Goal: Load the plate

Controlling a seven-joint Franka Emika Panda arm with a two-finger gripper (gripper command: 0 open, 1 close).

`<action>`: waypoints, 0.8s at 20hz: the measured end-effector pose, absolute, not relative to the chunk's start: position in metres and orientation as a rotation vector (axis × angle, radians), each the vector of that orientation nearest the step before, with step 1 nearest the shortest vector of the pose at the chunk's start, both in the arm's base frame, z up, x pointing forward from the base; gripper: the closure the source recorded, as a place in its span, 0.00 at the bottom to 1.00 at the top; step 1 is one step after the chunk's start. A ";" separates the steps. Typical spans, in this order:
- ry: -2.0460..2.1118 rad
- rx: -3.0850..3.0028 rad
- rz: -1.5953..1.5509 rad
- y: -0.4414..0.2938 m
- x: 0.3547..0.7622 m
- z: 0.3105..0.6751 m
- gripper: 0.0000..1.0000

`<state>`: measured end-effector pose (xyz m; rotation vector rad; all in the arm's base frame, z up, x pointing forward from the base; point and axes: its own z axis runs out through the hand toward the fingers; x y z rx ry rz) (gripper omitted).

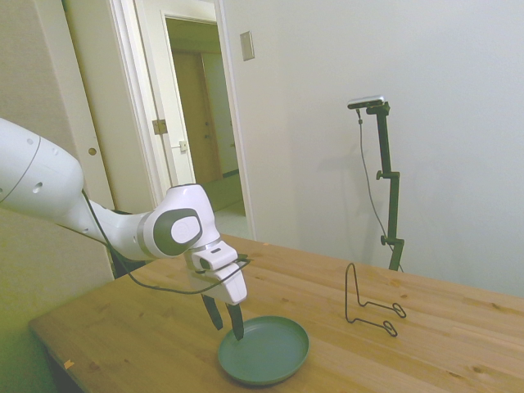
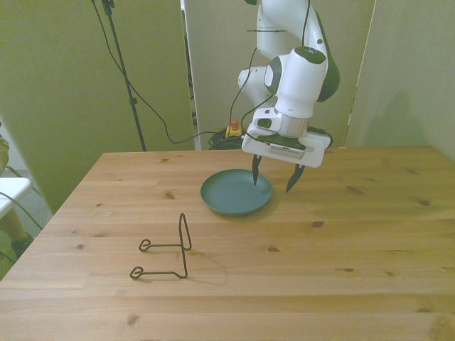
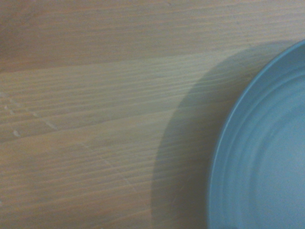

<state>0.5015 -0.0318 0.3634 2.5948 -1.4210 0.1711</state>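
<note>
I will next use my gripper to grab the plate by its thin raised rim (image 2: 270,187) to load it, because the plate is far wider than my open fingertips.
The teal-green plate (image 1: 266,354) (image 2: 234,193) lies flat on the wooden table, with nothing on it. My gripper (image 1: 224,319) (image 2: 274,178) hangs open just above the plate's rim on the front view's right. One finger points down over the rim and the other over the bare table beside it. Nothing is between the fingers. Up close, the wrist view catches a curved slice of the plate (image 3: 267,157) next to bare wood.
A thin black wire stand (image 1: 370,300) (image 2: 168,250) sits upright on the table, well apart from the plate, toward the front view's left and nearer the camera. A red and yellow button box (image 2: 232,129) lies behind the table's far edge.
</note>
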 end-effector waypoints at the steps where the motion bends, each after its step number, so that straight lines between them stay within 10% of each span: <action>1: -1.417 2.586 0.175 -0.032 0.502 0.362 0.00; 6: -1.422 2.527 0.205 -0.036 0.504 0.353 0.00; 7: -1.420 2.516 0.217 -0.036 0.505 0.351 1.00; 16: -1.392 2.478 0.264 -0.039 0.512 0.350 1.00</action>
